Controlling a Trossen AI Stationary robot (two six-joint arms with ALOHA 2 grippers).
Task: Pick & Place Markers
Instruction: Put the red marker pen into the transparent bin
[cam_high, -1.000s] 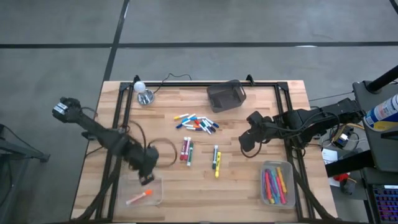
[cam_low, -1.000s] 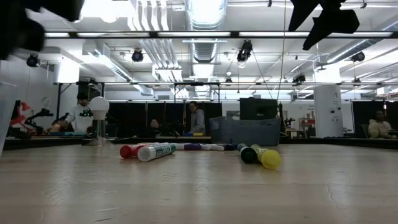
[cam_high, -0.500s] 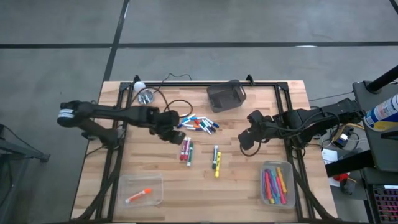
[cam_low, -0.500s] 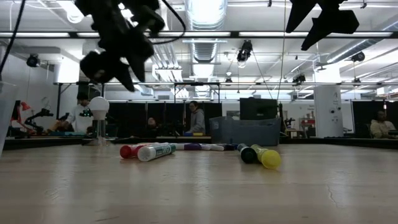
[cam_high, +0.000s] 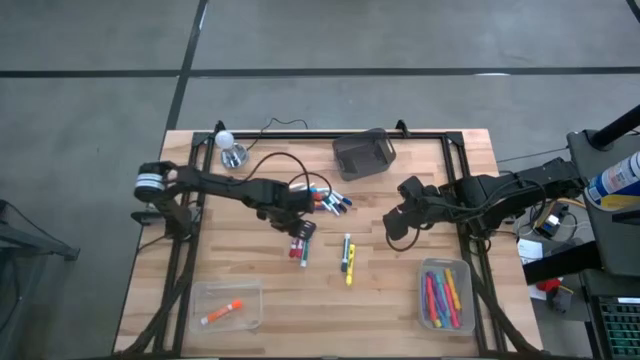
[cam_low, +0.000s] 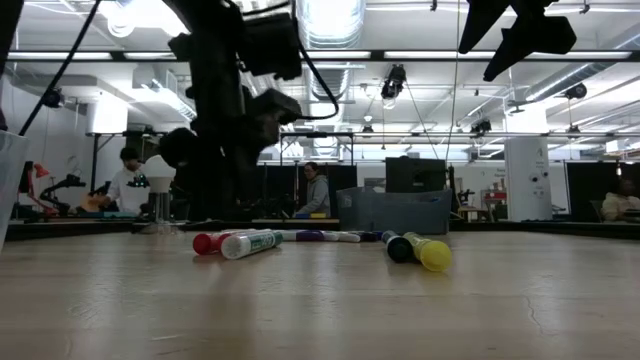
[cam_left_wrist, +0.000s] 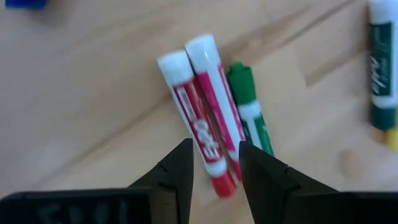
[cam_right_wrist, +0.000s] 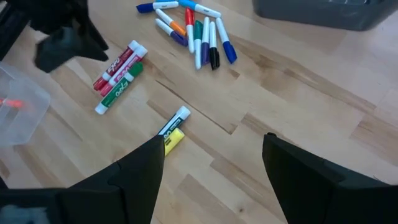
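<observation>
I should lower my left gripper first and then close it on the marker. My left gripper's fingers are above the red marker (cam_left_wrist: 202, 127) with wood beside them, so they would miss the marker if I closed now.
My left gripper (cam_high: 302, 224) (cam_left_wrist: 214, 155) is open and hovers just over three markers lying side by side: a red one (cam_left_wrist: 196, 118), a pink-red one (cam_left_wrist: 217, 106) and a green one (cam_left_wrist: 252, 115). These rest flat on the table (cam_high: 298, 243). A heap of several markers (cam_high: 320, 198) lies farther back, and a green-white and yellow pair (cam_high: 347, 258) lies to the right. One orange marker (cam_high: 222, 316) sits in the left clear tray (cam_high: 250, 300). Several markers fill the right clear tray (cam_high: 462, 275). My right gripper (cam_high: 398, 232) (cam_right_wrist: 211, 162) waits part open above the table's right half.
A dark plastic bin (cam_high: 362, 155) stands near the far edge. A small lamp with a white bulb (cam_high: 230, 150) and its cable (cam_high: 270, 165) sit at the far left. Bare wood lies between the two trays along the near edge (cam_high: 340, 310).
My left gripper has left the clear tray at the near left, swung toward the far edge and the right, and then come down over the red, pink-red and green markers. The markers have stayed where they were.
</observation>
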